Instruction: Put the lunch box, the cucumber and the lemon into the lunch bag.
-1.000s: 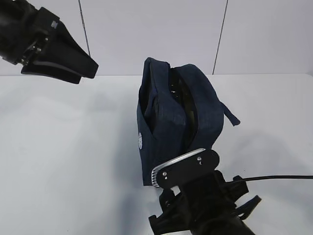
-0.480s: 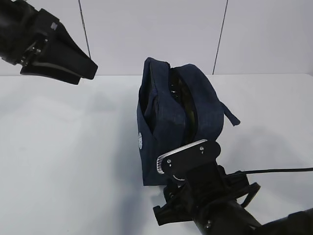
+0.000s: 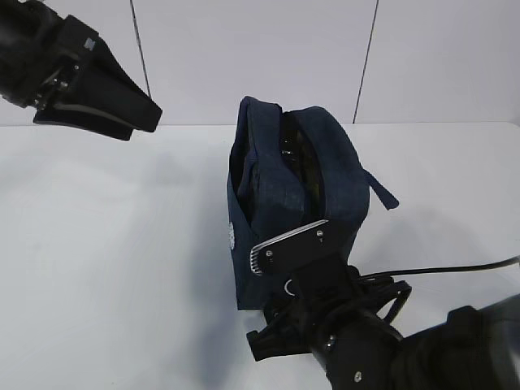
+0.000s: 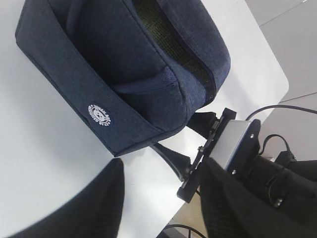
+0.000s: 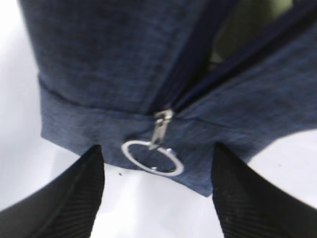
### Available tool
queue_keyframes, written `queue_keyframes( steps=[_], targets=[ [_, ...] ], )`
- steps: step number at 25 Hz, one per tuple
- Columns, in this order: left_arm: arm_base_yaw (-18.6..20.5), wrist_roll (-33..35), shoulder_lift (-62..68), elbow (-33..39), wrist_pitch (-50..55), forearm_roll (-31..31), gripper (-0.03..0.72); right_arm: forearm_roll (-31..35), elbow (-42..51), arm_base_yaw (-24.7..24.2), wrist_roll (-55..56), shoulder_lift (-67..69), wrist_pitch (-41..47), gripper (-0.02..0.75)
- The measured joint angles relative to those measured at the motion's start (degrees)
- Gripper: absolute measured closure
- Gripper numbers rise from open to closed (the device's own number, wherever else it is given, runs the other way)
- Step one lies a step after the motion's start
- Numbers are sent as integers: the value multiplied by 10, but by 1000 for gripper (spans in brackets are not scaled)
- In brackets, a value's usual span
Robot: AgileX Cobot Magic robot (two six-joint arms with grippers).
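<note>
The pull's silver ring (image 5: 152, 158) hangs free while the zipper's small slider (image 5: 164, 115) sits tight against the bag's cloth, so my right gripper will grab the pull by that ring next.
The dark navy lunch bag (image 3: 276, 203) stands on the white table with its top zipper open. It also shows in the left wrist view (image 4: 124, 64) and the right wrist view (image 5: 104, 64). Its silver ring pull (image 5: 151, 157) hangs at the near end of the zipper. My right gripper (image 5: 156, 198) is open, its fingers either side of the ring without touching it. My left gripper (image 3: 142, 122) is open and empty, high at the back left; it also shows in its own wrist view (image 4: 163, 203). Dark shiny shapes and a pale green patch (image 5: 277, 6) show inside the bag. The lunch box, cucumber and lemon cannot be made out.
The right arm's wrist (image 3: 333, 325) sits low at the table's front edge, right against the bag's near end. A loose bag strap (image 3: 382, 191) hangs off the bag's right side. The white table (image 3: 106, 244) ends at a grey wall behind.
My right arm has moved down and forward, closer to the bag's near end. The left arm has not moved.
</note>
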Motion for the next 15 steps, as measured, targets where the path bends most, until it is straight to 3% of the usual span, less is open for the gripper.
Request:
queue_keyframes(
  steps=[9,15],
  targets=[
    [0,0,0,0,-1,1,326,0,-26,0,-31,20,-22,298],
    [0,0,0,0,-2,4,326,0,-27,0,-54,21,-39,309]
  ],
)
